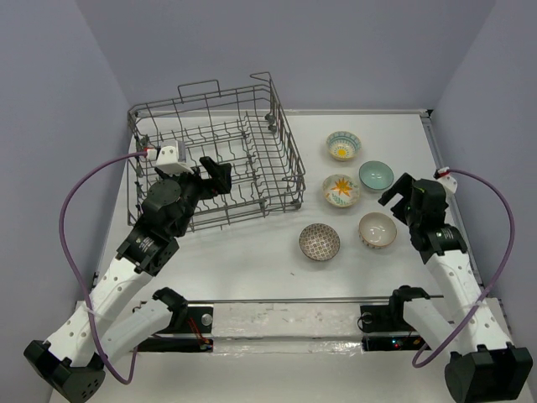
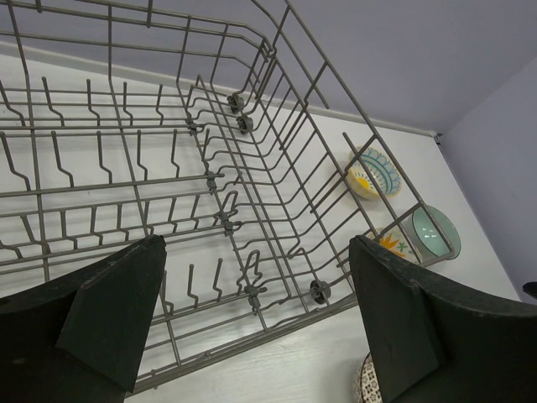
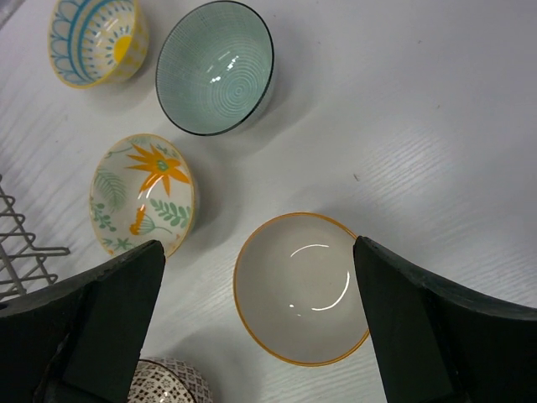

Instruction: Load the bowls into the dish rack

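My right gripper pinches the cream bowl's rim on the side away from the rack next, leaving the cream bowl's opposite rim free for my left gripper.
The grey wire dish rack (image 1: 289, 159) stands at the back left with no bowls in it. Five bowls sit on the white table to its right: a yellow-and-blue flower bowl (image 1: 343, 146), a teal bowl (image 1: 376, 175), an orange flower bowl (image 1: 341, 191), a cream bowl (image 1: 377, 230) and a brown-patterned bowl (image 1: 320, 242). My left gripper (image 1: 216, 178) is open and empty over the rack's near right part (image 2: 210, 180). My right gripper (image 1: 396, 195) is open above the cream bowl (image 3: 302, 298), fingers either side, not touching.
Purple cables (image 1: 71, 210) loop from both wrists. A metal rail (image 1: 285, 300) runs along the near table edge. Walls close in at left, back and right. The teal bowl (image 3: 216, 67) and orange flower bowl (image 3: 141, 193) lie close behind the cream one.
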{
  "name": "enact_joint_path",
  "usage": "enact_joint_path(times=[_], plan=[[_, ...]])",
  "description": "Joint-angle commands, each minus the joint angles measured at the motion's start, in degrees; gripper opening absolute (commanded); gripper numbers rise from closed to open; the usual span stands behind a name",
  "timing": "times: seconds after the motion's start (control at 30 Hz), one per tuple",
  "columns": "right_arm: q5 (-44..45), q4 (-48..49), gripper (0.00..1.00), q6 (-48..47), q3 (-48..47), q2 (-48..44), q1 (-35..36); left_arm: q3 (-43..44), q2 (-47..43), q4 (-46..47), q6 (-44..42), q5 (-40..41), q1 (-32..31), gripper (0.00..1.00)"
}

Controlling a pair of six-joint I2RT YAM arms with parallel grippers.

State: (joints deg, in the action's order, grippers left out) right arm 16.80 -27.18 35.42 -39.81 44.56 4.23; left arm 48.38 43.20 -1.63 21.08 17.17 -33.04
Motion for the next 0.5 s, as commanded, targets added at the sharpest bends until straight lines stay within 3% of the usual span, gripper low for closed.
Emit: enact_joint_path(times=[0.0,0.2,0.47], plan=[[2.63,0.11,0.99,1.67,-1.85,1.94,0.52,1.98,-0.84,1.98,-0.51,0.50,-0.36,0.99],[3.42,-2.00,0.94,4.39,1.23,2.55,0.52,1.98,-1.54,1.98,-0.43,0.41,-0.45,0.99],[1.84,-6.56,0.79,13.34,4.92,5.01,0.52,1.89,-1.98,2.07,-0.25,0.15,-0.45,0.99]])
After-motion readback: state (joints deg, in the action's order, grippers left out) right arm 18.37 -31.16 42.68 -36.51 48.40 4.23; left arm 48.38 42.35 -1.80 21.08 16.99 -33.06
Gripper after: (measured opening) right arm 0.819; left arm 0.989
